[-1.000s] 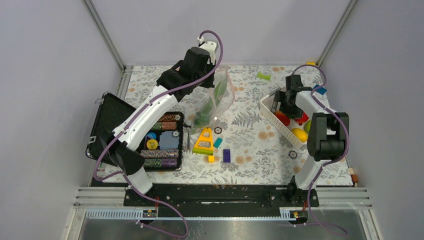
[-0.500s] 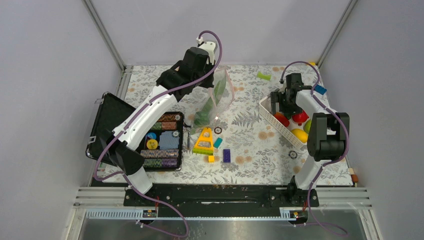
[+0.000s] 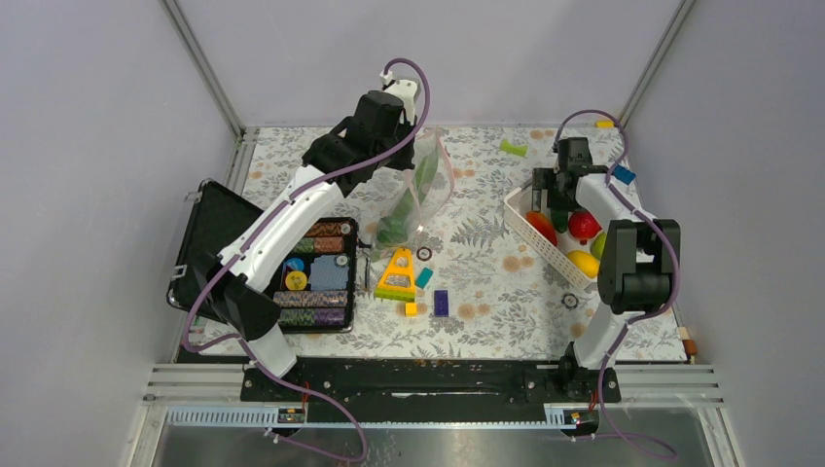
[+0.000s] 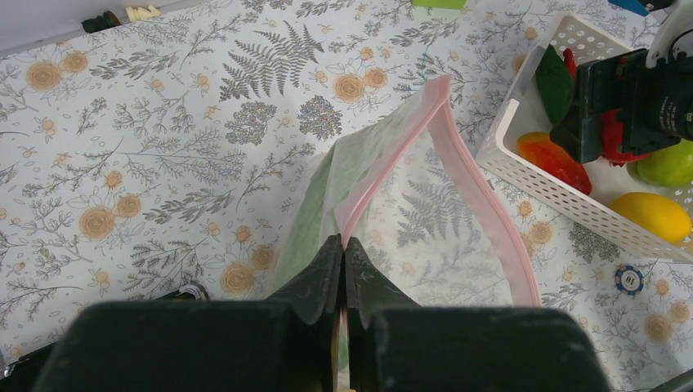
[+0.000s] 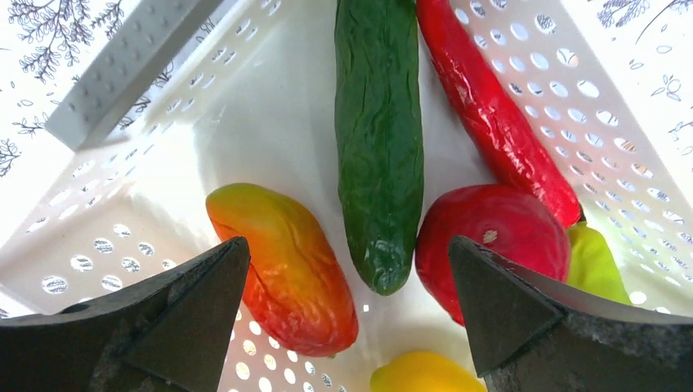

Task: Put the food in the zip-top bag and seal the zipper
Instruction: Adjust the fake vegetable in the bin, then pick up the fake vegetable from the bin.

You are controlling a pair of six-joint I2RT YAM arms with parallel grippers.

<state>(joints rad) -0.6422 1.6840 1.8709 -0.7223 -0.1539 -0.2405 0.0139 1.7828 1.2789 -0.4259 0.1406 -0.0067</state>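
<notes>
The green cucumber (image 5: 380,139) has to go end-first into the zip-top bag, so my right gripper should next pick it up across its sides near the cucumber's tip (image 5: 382,223).
The clear zip-top bag (image 3: 431,188) hangs at the table's far middle, and something long and green shows through it (image 3: 395,224). My left gripper (image 4: 343,242) is shut on the pinkish zipper (image 4: 482,208) at the mouth edge, which gapes open to the right. My right gripper (image 5: 347,245) stands open just above the food in the white basket (image 5: 572,98). Between its fingers are the tip of a green cucumber (image 5: 380,139), an orange-red fruit (image 5: 282,261) and a red ball-like fruit (image 5: 490,237). A red chili (image 5: 490,114) and a yellow fruit (image 5: 417,371) lie beside them.
A black case of poker chips (image 3: 316,272) lies open at the left. A yellow triangular toy (image 3: 397,272) and purple (image 3: 441,302) and teal (image 3: 424,277) bricks lie in front of the bag. A green brick (image 3: 513,148) and a blue brick (image 3: 624,176) lie near the basket (image 3: 530,233).
My right gripper has shifted toward the basket's far end, still open, uncovering the red fruits. The left gripper and the bag have not moved.
</notes>
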